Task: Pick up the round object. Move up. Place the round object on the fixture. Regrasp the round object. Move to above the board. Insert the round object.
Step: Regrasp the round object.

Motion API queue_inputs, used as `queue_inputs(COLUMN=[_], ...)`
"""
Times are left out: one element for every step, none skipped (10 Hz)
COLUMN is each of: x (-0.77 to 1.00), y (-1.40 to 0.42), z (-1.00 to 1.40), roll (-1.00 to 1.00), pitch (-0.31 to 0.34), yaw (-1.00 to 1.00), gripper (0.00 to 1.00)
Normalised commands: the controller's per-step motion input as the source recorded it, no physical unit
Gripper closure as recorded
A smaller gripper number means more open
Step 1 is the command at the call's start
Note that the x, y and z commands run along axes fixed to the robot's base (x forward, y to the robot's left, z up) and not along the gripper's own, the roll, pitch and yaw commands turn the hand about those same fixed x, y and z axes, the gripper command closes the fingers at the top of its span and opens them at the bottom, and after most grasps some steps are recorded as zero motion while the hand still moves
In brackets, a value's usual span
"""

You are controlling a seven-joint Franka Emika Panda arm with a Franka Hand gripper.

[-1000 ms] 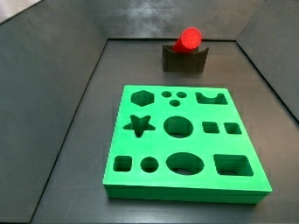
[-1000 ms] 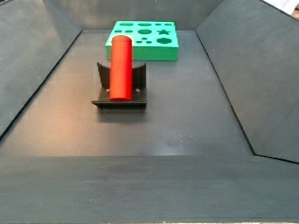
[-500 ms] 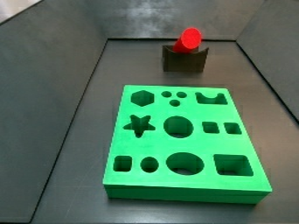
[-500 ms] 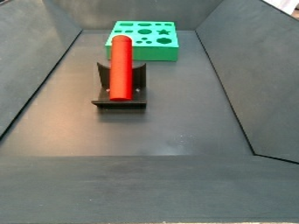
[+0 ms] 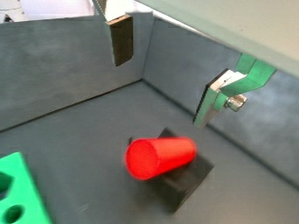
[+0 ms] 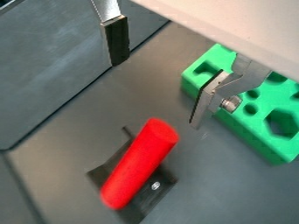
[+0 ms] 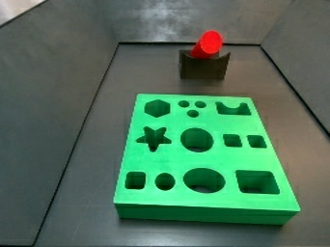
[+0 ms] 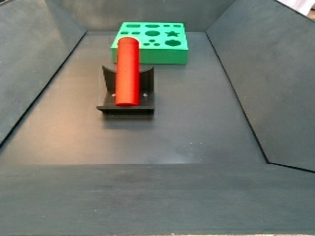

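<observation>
Next, my gripper grabs the round object by its raised end point(image 5: 152, 157), so its lower length stays free to enter the board's hole.
The round object, a red cylinder peg point(image 8: 125, 68), lies in the notch of the dark fixture point(image 8: 127, 100) and shows in both side views; its round end point(image 7: 207, 41) faces a side camera. It also shows in both wrist views point(image 5: 160, 157) point(image 6: 139, 162). The green board point(image 7: 200, 159) lies flat on the floor, apart from the fixture. My gripper point(image 6: 162, 74) is open and empty, well above the peg, with one finger point(image 6: 115, 39) on each side. It is out of sight in both side views.
Grey walls enclose the dark floor point(image 8: 172, 129) on all sides. The board point(image 8: 153, 42) lies beyond the fixture in a side view and shows at the edge of a wrist view point(image 6: 260, 101).
</observation>
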Motion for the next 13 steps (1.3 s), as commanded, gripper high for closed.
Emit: queue_inputs(x=[0.03, 0.04, 0.06, 0.08, 0.09, 0.09, 0.09, 0.09, 0.1, 0.1, 0.1, 0.09, 0.08], y=[-0.02, -0.03, -0.03, -0.03, -0.04, -0.04, -0.04, -0.05, -0.05, -0.05, -0.05, -0.03, -0.03], z=[0.0, 0.0, 0.0, 0.0, 0.0, 0.0, 0.0, -0.01, -0.01, -0.01, -0.01, 0.0, 0.0], roll=[1.0, 1.0, 1.0, 1.0, 1.0, 1.0, 1.0, 0.99, 0.79, 0.6, 0.41, 0.23, 0.17], pitch=[0.044, 0.05, 0.076, 0.094, 0.116, 0.147, 0.171, 0.192, 0.177, 0.154, 0.129, 0.088, 0.05], yaw=[0.04, 0.04, 0.05, 0.06, 0.07, 0.09, 0.12, 0.16, 0.18, 0.19, 0.2, 0.21, 0.21], gripper=[0.0, 0.0, 0.0, 0.0, 0.0, 0.0, 0.0, 0.0, 0.0, 0.0, 0.0, 0.0, 0.0])
